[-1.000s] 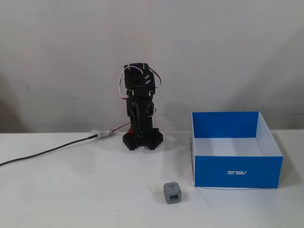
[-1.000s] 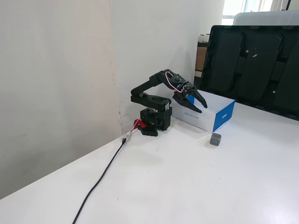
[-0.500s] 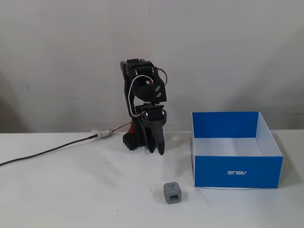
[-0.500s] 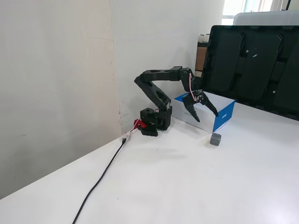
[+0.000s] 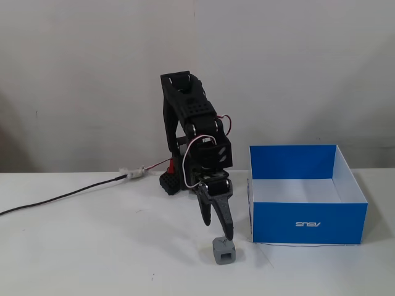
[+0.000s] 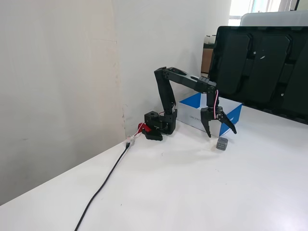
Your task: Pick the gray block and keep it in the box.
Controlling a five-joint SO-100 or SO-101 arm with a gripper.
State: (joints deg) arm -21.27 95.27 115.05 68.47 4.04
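Next, my gripper takes hold of the opposite sides of the gray block [image 5: 224,251], to keep it in the blue box.
The gray block [image 5: 224,251] sits on the white table, dark recess facing the camera, just left of the box's front corner. It also shows in the other fixed view [image 6: 222,143]. The box [image 5: 307,222] is blue with a white inside and an upside-down ASUS logo; it stands right of the arm and looks empty. It is partly hidden behind the arm in a fixed view [image 6: 191,102]. My gripper [image 5: 218,231] points down, open, with its fingertips just above and behind the block, apart from it. In the other fixed view the gripper [image 6: 222,134] has its jaws spread over the block.
The arm's base [image 5: 170,183] stands against the wall. A black cable [image 5: 62,196] runs left from it across the table, also seen in a fixed view [image 6: 103,185]. A large black panel [image 6: 260,67] stands beyond the box.
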